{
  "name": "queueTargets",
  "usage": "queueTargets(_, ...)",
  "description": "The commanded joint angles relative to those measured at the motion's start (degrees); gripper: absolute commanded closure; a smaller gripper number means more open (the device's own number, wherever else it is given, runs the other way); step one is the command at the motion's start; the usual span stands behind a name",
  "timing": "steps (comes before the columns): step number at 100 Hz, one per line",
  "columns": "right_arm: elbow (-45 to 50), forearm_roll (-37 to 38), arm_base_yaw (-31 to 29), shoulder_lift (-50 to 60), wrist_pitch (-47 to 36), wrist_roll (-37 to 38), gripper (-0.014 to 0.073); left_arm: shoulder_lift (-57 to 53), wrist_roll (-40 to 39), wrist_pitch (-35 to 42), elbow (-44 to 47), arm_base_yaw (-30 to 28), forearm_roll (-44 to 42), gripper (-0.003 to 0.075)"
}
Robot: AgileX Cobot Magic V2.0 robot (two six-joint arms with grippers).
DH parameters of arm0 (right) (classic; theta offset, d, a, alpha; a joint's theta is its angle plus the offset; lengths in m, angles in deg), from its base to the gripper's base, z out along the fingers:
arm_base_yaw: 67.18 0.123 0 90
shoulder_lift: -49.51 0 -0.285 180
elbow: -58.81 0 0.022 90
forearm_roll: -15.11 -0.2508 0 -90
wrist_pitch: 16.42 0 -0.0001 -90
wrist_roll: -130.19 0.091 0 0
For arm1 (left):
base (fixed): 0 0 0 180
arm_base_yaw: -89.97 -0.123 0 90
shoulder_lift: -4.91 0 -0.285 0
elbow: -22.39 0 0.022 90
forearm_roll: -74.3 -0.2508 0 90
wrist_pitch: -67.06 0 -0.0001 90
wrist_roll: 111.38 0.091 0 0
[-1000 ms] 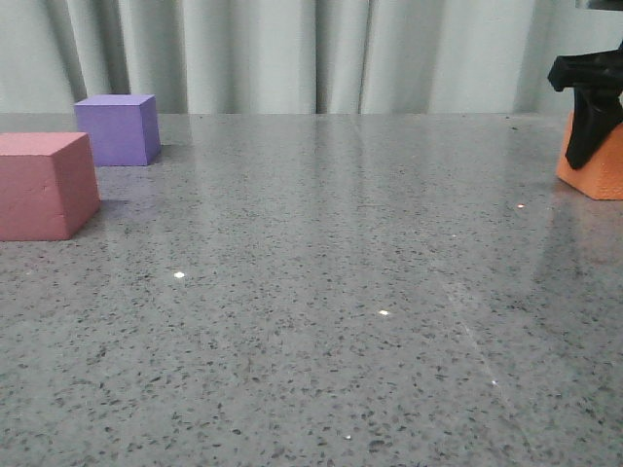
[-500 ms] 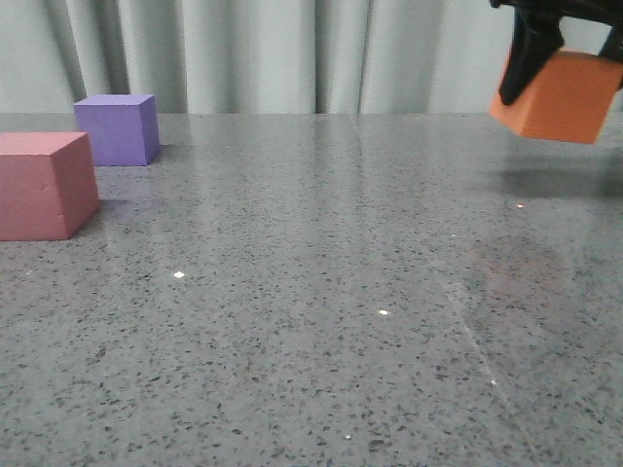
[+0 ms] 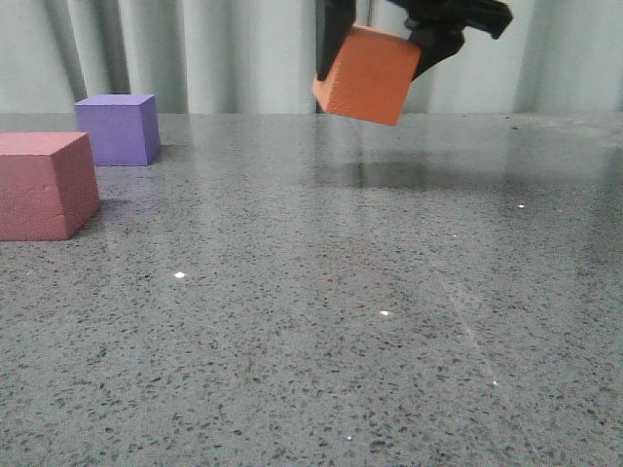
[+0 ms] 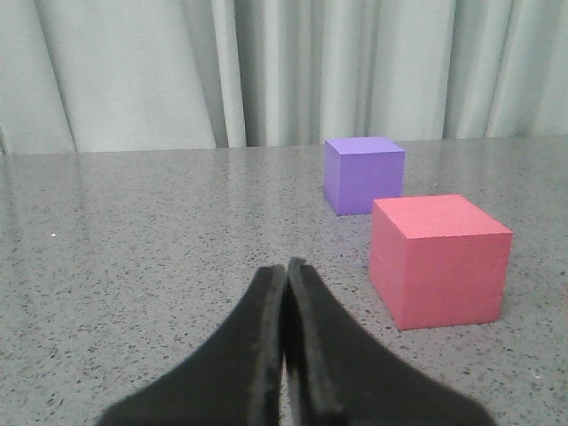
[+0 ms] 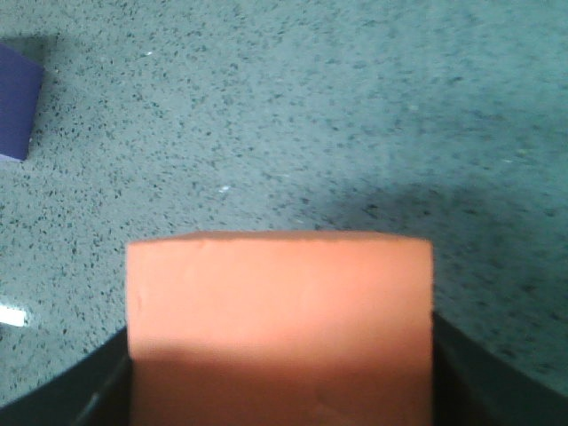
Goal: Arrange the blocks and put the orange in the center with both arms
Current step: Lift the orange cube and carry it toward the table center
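Observation:
The orange cube has its lower edge [image 3: 357, 118] above the speckled table, so my right gripper should hold the cube and move it about 7 cm toward the other two blocks and about 6 cm down, until it's on the tabletop. Only then should it let go.
My right gripper [image 3: 375, 44] is shut on the orange cube [image 3: 367, 75] and holds it tilted in the air above the far middle of the table. In the right wrist view the orange cube [image 5: 280, 324] fills the space between the fingers. The pink-red cube [image 3: 44, 185] sits at the left edge of the table, and the purple cube [image 3: 118, 128] stands just behind it. My left gripper [image 4: 286, 271] is shut and empty, low over the table. The pink-red cube [image 4: 438, 259] and the purple cube [image 4: 363, 174] lie ahead of it, off to one side.
The grey speckled table [image 3: 321, 292] stretches across the view. A pale curtain [image 3: 224, 53] hangs behind its far edge. A corner of the purple cube [image 5: 16, 102] shows in the right wrist view.
My right gripper has lifted the orange cube off the table at the far right and carried it left, to above the far middle. The pink-red and purple cubes have not moved.

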Motion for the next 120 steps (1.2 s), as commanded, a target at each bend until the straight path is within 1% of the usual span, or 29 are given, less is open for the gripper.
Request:
queueTargets(1, -4.9, 5.4, 1.9, 0.4, 0.0, 5.4, 0.0340, -1.9, -0.2, 4.3, 3.1, 0.0, 0.5, 0.0739)
queueTargets(10, -7.7, 10.1, 4.4, -2.0, 2.1, 10.2, 0.0340, -1.9, -0.2, 4.3, 3.1, 0.0, 0.5, 0.0739)
queueTargets(19, -10.1, 12.6, 6.8, -3.7, 2.8, 13.1, 0.0340, -1.9, -0.2, 4.3, 3.1, 0.0, 0.5, 0.0739)
queueTargets(31, -11.8, 14.3, 9.1, -5.8, 2.9, 15.9, 0.0340, -1.9, -0.2, 4.3, 3.1, 0.0, 0.5, 0.0739)
queueTargets(43, -11.9, 14.7, 9.9, -7.1, 3.2, 18.2, 0.0340, -1.9, -0.2, 4.3, 3.1, 0.0, 0.5, 0.0739)
queueTargets(56, -11.9, 14.8, 10.4, -8.1, 3.2, 19.5, 0.0340, -1.9, -0.2, 4.3, 3.1, 0.0, 0.5, 0.0739)
queueTargets(87, -11.9, 14.3, 10.9, -10.0, 3.3, 19.5, 0.0336, -1.9, -0.2, 4.3, 3.1, 0.0, 0.5, 0.0739)
queueTargets(93, -12.0, 14.3, 10.9, -10.0, 3.1, 19.5, 0.0322, -1.9, -0.2, 4.3, 3.1, 0.0, 0.5, 0.0739)
queueTargets(97, -12.0, 14.3, 10.9, -10.0, 3.0, 19.4, 0.0291, -1.9, -0.2, 4.3, 3.1, 0.0, 0.5, 0.0739)
queueTargets(102, -12.0, 14.3, 10.9, -10.0, 2.9, 19.0, 0.0232, -1.9, -0.2, 4.3, 3.1, 0.0, 0.5, 0.0739)
queueTargets(114, -12.0, 14.3, 11.1, -10.0, 2.9, 18.5, 0.0024, -1.9, -0.2, 4.3, 3.1, 0.0, 0.5, 0.0739)
queueTargets(120, -12.0, 14.2, 11.2, -9.8, 2.9, 18.5, -0.0049, -1.9, -0.2, 4.3, 3.1, 0.0, 0.5, 0.0739)
